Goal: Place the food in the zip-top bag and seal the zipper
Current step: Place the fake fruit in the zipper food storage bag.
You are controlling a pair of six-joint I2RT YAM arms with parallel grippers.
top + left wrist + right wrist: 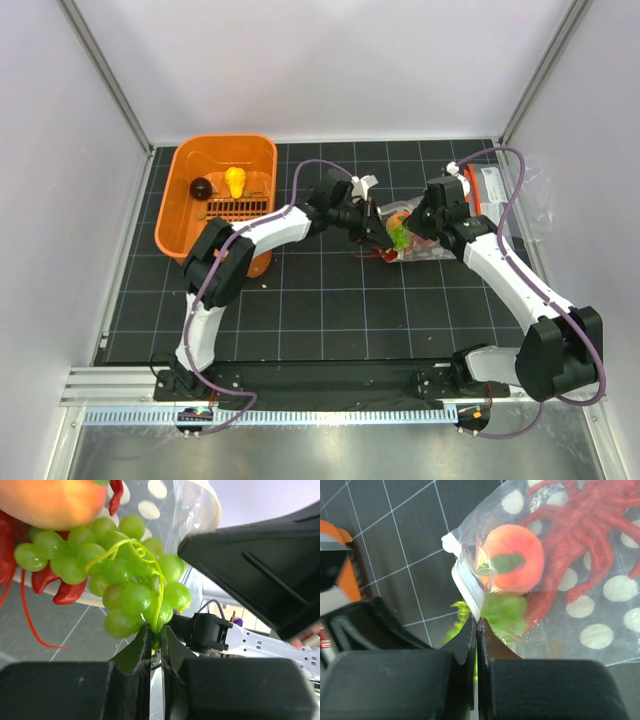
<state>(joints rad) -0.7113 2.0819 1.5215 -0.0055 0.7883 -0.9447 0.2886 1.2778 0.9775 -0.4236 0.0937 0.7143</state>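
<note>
My left gripper should move the bunch (pixel 120 575) of grapes farther in before it opens, because the nearest grapes stick out past the edge of the bag's opening and the bunch would come down short if I let go now.
The clear dotted zip-top bag (pixel 420 243) lies between my two grippers; it also shows in the right wrist view (pixel 600 615). The peach-orange fruit (pixel 512 560) and the red lobster (pixel 585 530) are inside it. My right gripper (pixel 476 621) is shut on the bag's mouth edge, at the white zipper strip (pixel 467 587). My left gripper (pixel 156 632) is shut on the stem of the green grape bunch (pixel 120 575) and holds it at the bag's mouth, against the lobster (pixel 65 590) and fruit (pixel 50 500). The grapes (pixel 505 612) show partly behind the plastic.
An orange basket (pixel 185 170) stands at the back left with a yellow toy (pixel 235 181) and a dark ball (pixel 201 188) in it. Flat clear packets with an orange-red strip (pixel 500 190) lie at the back right. White walls close in both sides.
</note>
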